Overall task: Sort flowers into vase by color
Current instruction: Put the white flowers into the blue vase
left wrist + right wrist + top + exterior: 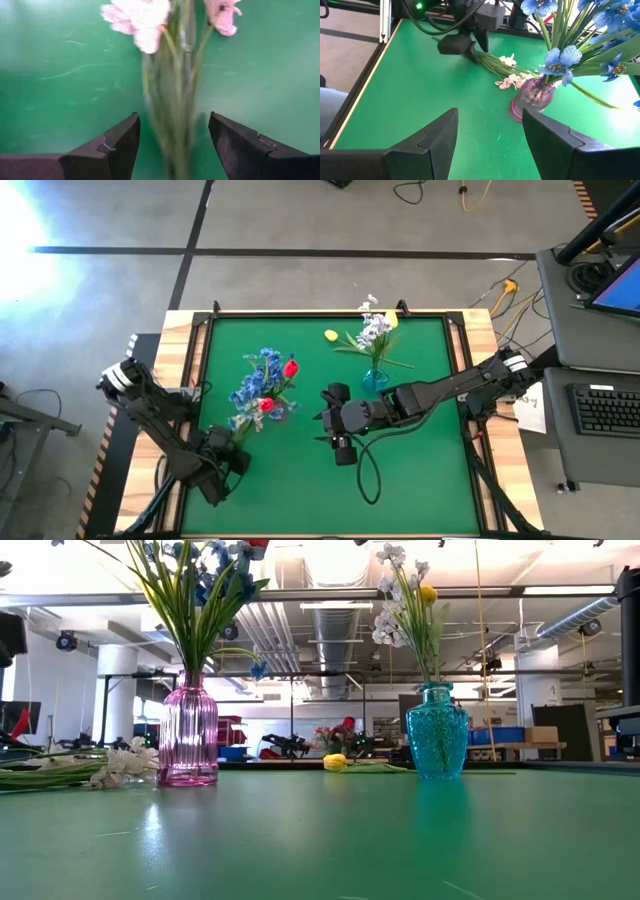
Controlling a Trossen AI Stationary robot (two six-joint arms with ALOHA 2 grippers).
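Observation:
The white flower bunch will be picked up next by its green stems with my left gripper, so that it can be sorted into the teal vase.
A pink glass vase holds blue flowers and red buds. A teal vase holds white flowers and a yellow bud. A white flower bunch lies on the table beside the pink vase. My left gripper is open, a finger on either side of the bunch's green stems. My right gripper is open over mid-table, facing the pink vase.
A loose yellow bud lies near the table's far edge, left of the teal vase. The wooden table rim frames the green mat. A desk with a keyboard stands to the right.

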